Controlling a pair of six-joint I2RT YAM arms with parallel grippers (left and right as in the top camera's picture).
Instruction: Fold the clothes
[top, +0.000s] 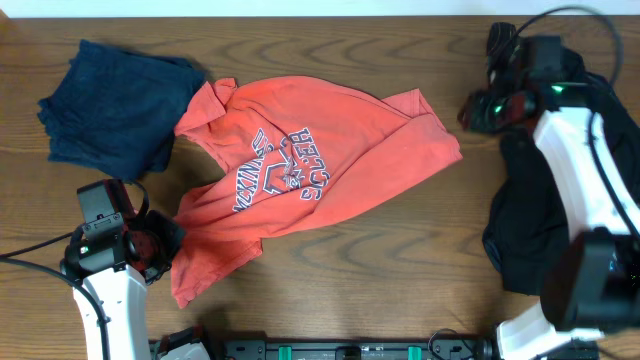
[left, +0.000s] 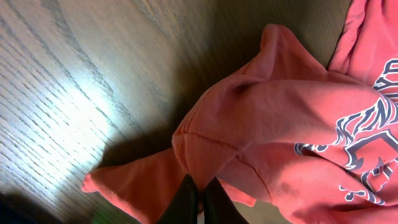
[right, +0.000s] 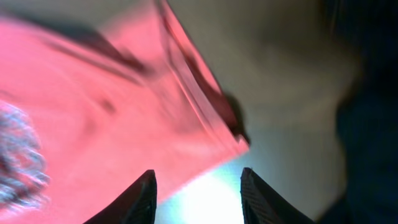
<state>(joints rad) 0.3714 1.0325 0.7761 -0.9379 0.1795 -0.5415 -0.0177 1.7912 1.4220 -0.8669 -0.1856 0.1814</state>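
Note:
The T-shirt (top: 300, 170) needs to be spread for folding. My right gripper will next grab it by its corner nearest the black clothes, opposite my left gripper.
The coral-red T-shirt (top: 300, 170) lies rumpled across the table's middle, its navy-and-white lettering facing up. My left gripper (top: 160, 245) is at its lower-left part. In the left wrist view the fingers (left: 200, 186) are shut on a fold of the coral-red fabric (left: 261, 124). My right gripper (top: 478, 108) hangs open just right of the shirt's right edge. In the right wrist view its fingers (right: 198, 180) are spread above the shirt's corner (right: 124, 112), holding nothing. A navy blue garment (top: 115, 105) lies at the far left. Black clothes (top: 535, 215) lie at the right.
The right arm's white links (top: 585, 180) reach over the black pile. The table's front edge carries a black rail (top: 340, 350). Bare wood (top: 400, 280) shows in front of the shirt and between it and the black pile.

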